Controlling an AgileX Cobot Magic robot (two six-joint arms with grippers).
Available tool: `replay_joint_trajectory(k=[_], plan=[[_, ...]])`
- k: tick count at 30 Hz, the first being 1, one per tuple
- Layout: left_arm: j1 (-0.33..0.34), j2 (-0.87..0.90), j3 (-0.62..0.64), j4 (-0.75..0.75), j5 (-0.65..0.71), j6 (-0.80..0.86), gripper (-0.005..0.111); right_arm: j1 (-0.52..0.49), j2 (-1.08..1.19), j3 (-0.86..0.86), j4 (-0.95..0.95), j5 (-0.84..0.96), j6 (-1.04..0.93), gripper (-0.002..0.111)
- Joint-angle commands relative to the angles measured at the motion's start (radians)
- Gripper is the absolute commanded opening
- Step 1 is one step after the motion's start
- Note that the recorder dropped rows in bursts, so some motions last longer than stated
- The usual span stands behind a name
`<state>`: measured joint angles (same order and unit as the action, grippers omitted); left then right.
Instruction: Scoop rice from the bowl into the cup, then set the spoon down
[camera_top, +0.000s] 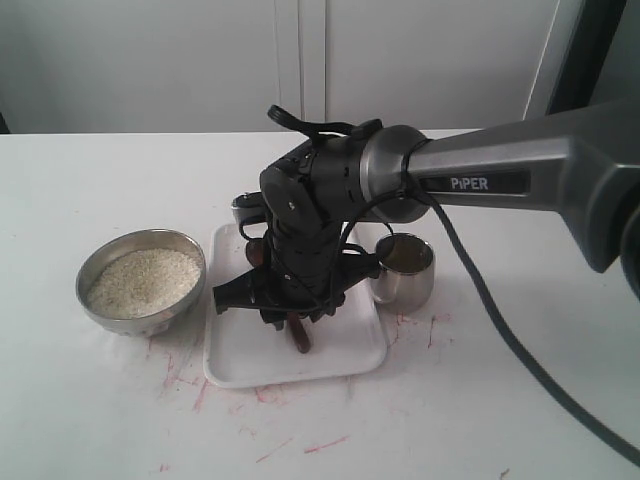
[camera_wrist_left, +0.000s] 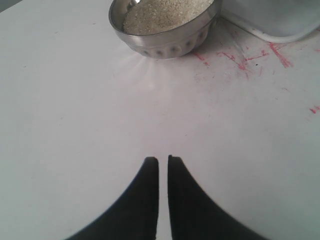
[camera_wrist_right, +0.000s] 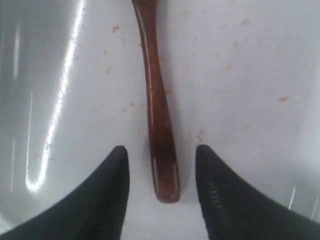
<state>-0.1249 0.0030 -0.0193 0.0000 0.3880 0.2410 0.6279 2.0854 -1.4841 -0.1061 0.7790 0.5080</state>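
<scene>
My right gripper should back away from the spoon next and leave it on the white tray, as the handle (camera_top: 299, 335) lies free between my open fingers.
The reddish-brown spoon (camera_wrist_right: 159, 125) lies flat on the white tray (camera_top: 330, 355). My right gripper (camera_wrist_right: 161, 152) hangs low over it, open, with the end of the handle between its fingers and a gap on each side. In the exterior view this gripper (camera_top: 290, 315) covers most of the spoon (camera_top: 300, 338). The steel bowl (camera_top: 100, 305), full of rice (camera_top: 143, 278), stands left of the tray. The steel cup (camera_top: 405, 285) stands at the tray's right edge. My left gripper (camera_wrist_left: 163, 159) is shut on nothing above bare table, facing the bowl (camera_wrist_left: 165, 42) and its rice (camera_wrist_left: 160, 12); the exterior view does not show it.
The right arm (camera_top: 480, 180) reaches in from the right, over the cup. Red marks (camera_top: 300, 440) stain the white table around the tray. A corner of the tray (camera_wrist_left: 280, 20) lies beside the bowl in the left wrist view.
</scene>
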Motion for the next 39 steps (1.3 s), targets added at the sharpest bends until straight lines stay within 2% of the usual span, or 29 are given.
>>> replay_joint_trajectory(k=[1, 4, 6, 7, 12, 20, 34, 39], plan=[[-0.007, -0.003, 0.009, 0.000, 0.039, -0.006, 0.014, 0.001, 0.000, -0.004, 0.011, 0.010, -0.009, 0.040], [-0.007, -0.003, 0.009, 0.000, 0.039, -0.006, 0.014, 0.001, -0.004, -0.004, 0.011, 0.030, -0.024, 0.023], [-0.007, -0.003, 0.009, 0.000, 0.039, -0.006, 0.014, 0.001, -0.013, -0.004, 0.011, 0.052, -0.044, 0.005], [-0.007, -0.003, 0.009, 0.000, 0.039, -0.006, 0.014, 0.001, -0.019, -0.004, 0.011, 0.054, -0.050, 0.000], [-0.007, -0.003, 0.009, 0.000, 0.039, -0.006, 0.014, 0.001, -0.082, -0.003, 0.004, 0.041, -0.064, 0.000], [-0.007, -0.003, 0.009, 0.000, 0.039, -0.006, 0.014, 0.001, -0.272, 0.076, -0.002, -0.138, -0.150, 0.000], [-0.007, -0.003, 0.009, 0.000, 0.039, -0.006, 0.014, 0.001, -0.673, 0.382, -0.003, -0.498, -0.326, 0.000], [-0.007, -0.003, 0.009, 0.000, 0.039, -0.006, 0.014, 0.001, -0.820, 0.481, -0.003, -0.562, -0.349, 0.000]])
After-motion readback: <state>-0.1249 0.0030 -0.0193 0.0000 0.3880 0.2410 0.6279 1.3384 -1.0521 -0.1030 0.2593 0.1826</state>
